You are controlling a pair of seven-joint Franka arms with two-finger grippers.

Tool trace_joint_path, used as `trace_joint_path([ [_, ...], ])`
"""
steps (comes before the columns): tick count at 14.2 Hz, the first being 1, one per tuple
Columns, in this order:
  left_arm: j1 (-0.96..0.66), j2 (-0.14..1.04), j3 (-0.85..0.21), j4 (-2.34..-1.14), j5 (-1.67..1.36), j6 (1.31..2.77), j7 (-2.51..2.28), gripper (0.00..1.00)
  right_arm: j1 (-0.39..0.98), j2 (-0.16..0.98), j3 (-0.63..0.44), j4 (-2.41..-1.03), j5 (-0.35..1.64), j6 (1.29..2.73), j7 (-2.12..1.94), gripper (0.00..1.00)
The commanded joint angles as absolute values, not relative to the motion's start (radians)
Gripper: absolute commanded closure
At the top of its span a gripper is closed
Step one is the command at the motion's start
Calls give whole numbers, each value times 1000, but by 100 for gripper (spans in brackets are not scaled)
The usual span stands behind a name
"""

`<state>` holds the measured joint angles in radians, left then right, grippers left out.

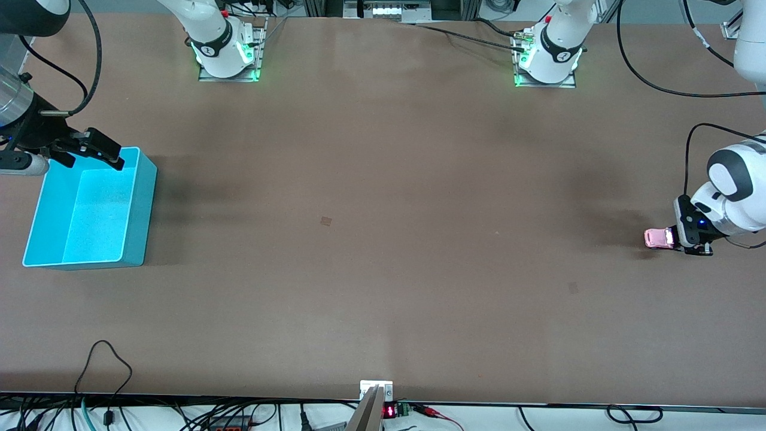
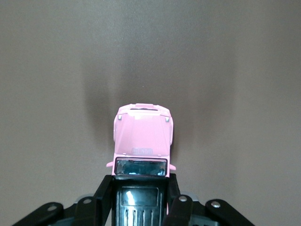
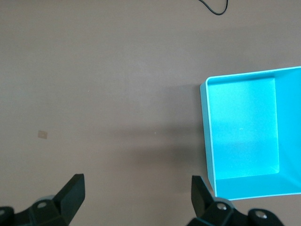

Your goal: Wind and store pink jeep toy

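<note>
My left gripper is ready to open: the pink jeep's hood [image 1: 658,238] is low and level on the brown table in the front view, so the pink jeep toy would roll away upright on its wheels.
The pink jeep toy [image 1: 658,238] sits low at the table near the left arm's end; its light-pink hood [image 2: 143,134] points away from the wrist camera. My left gripper [image 1: 679,237] is shut on the jeep's black-roofed rear half, one finger [image 2: 104,193] on each side. The cyan bin [image 1: 90,209] stands empty at the right arm's end; its wall shows in the right wrist view [image 3: 207,136]. My right gripper [image 1: 99,151] is open and empty, up over the bin's rim that lies farthest from the front camera. Its fingertips [image 3: 75,188] stand wide apart.
A small tan mark [image 1: 326,221] lies on the brown table near the middle, and shows in the right wrist view [image 3: 43,134]. Cables run along the table's front edge [image 1: 108,365]. The arm bases [image 1: 227,54] stand along the edge farthest from the front camera.
</note>
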<state>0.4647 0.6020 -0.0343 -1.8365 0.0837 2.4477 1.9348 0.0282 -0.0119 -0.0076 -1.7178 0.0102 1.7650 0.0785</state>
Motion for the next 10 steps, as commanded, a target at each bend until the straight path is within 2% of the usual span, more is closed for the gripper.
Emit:
trace_joint_path([
  [1,479,690,-28,-1830,107,2428,1965,51,28,-23,-5,-1718,2,1758,78,0],
  [2,479,684,-29,-1819,107,2419,1967,1,28,-23,-5,-1718,2,1758,78,0],
  [7,422,640,-54,-1685,106,2125,1953,0,28,-23,-5,-1718,2,1758,78,0],
  [10,385,582,-55,-1669,107,2024,1887,0,28,-23,-5,-1718,3,1758,78,0],
])
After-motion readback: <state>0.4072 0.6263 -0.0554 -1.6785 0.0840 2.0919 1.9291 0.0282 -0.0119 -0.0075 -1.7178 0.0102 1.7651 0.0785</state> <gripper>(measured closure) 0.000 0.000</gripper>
